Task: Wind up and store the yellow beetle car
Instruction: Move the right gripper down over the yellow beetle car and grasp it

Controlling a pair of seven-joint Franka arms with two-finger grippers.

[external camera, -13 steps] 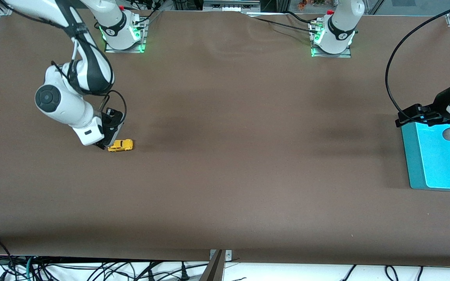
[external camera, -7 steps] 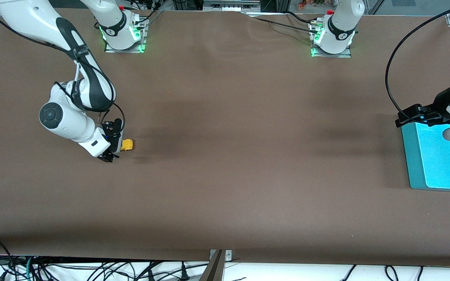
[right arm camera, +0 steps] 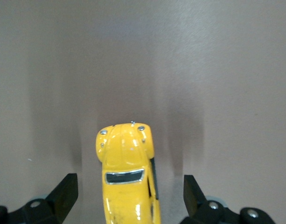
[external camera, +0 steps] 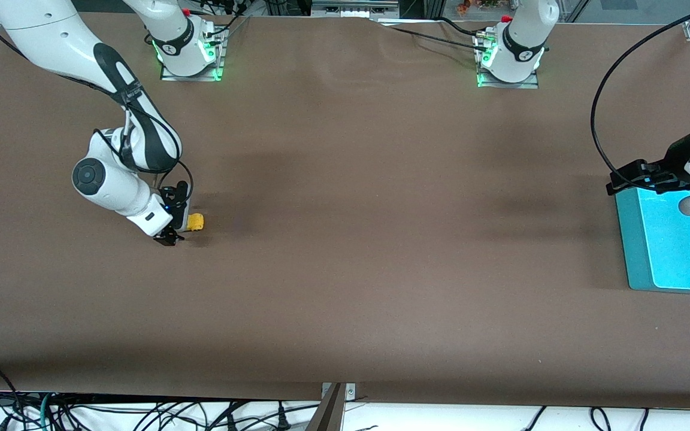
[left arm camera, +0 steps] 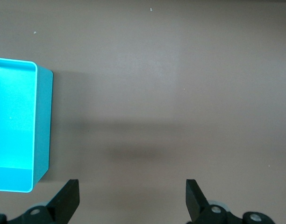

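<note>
I will next grab the yellow beetle car (external camera: pixel 196 222) by the sides of its cabin with my right gripper. Then I can wind it and store it in the teal bin (external camera: pixel 631 239).
The yellow beetle car (external camera: pixel 196 222) stands on the brown table toward the right arm's end. My right gripper (external camera: pixel 177 231) is low over its rear half and open. In the right wrist view the car (right arm camera: pixel 128 168) lies lengthwise between the two black fingertips (right arm camera: pixel 68 189), with a gap on each side and its nose pointing away from the wrist. My left gripper (external camera: pixel 641 176) waits open at the farther corner of a teal bin (external camera: pixel 631 239), with nothing between its fingers (left arm camera: pixel 70 196); only bare table lies under them.
The teal bin (left arm camera: pixel 43 121), open on top and with nothing in it, sits at the left arm's end of the table. Black cables arch above it. The table's brown cover stretches bare between the car and the bin.
The right arm has swung down and slid its open gripper over the car from its rear, hiding half of it in the front view. The car and the left arm have stayed still.
</note>
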